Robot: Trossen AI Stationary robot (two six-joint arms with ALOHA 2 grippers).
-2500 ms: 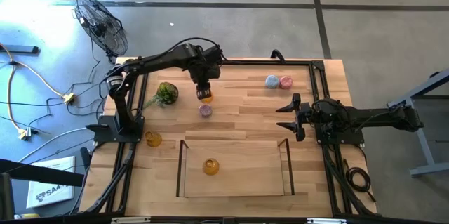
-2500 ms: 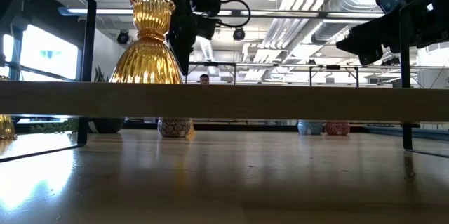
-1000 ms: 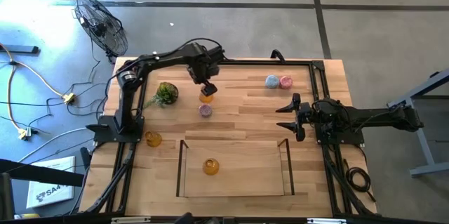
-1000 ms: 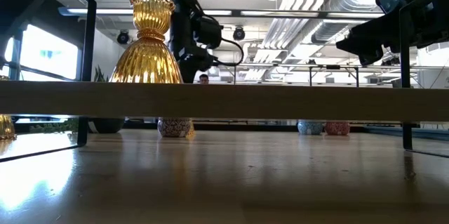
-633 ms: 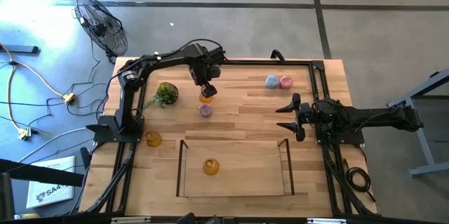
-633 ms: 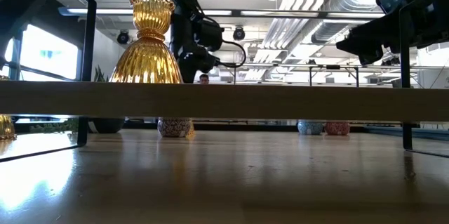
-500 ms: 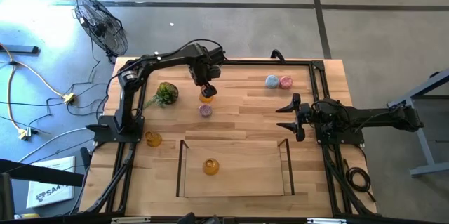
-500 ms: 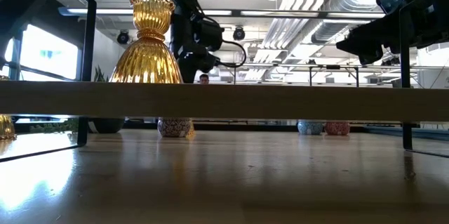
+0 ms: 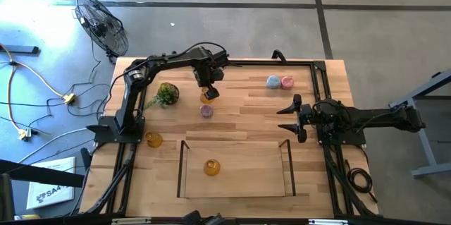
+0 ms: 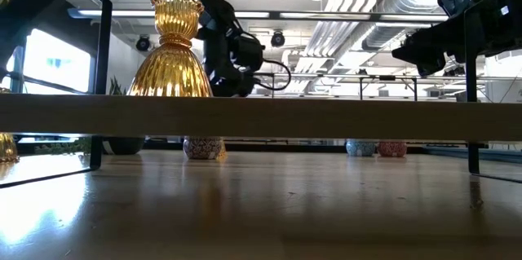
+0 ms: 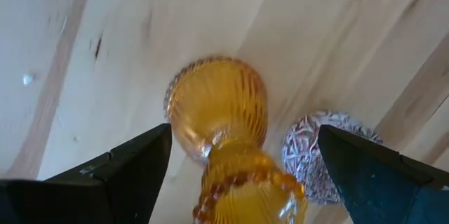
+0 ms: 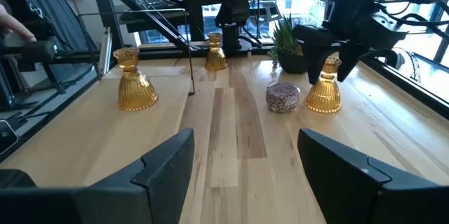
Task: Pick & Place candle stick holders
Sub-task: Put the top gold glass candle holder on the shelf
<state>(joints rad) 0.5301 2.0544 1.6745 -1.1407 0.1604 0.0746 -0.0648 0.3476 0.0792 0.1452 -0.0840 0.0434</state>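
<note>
The amber holder has its narrow neck [image 11: 231, 150] level between my left fingers, so closing now would hold it.
An amber candle stick holder [image 9: 207, 97] stands upright on its wide foot at the table's far middle. Beside it, on the near side, sits a purple one [image 9: 206, 111]. My left gripper [image 11: 243, 136] points down over the amber holder [image 11: 223, 129], open, one finger on each side of its upper part [image 12: 327, 66], apart from it. A pale blue holder [image 9: 272, 82] and a pink one [image 9: 287, 82] stand at the far right. Another amber holder [image 9: 153, 139] stands at the left, and a third [image 9: 211, 167] on top of the raised shelf [image 9: 236, 191]. My right gripper [image 9: 291, 116] waits open at the right.
A green plant in a dark pot stands left of the amber holder under my left arm. The raised wooden shelf with its black frame legs [image 9: 182, 156] fills the near middle. A black rail [image 9: 317, 77] runs along the table's edges. A fan [image 9: 102, 24] stands off the far left corner.
My left gripper has come down over the amber holder at the far middle, so its open fingers now stand beside the holder's upper part. The wrist has turned a little. The holders have not moved.
</note>
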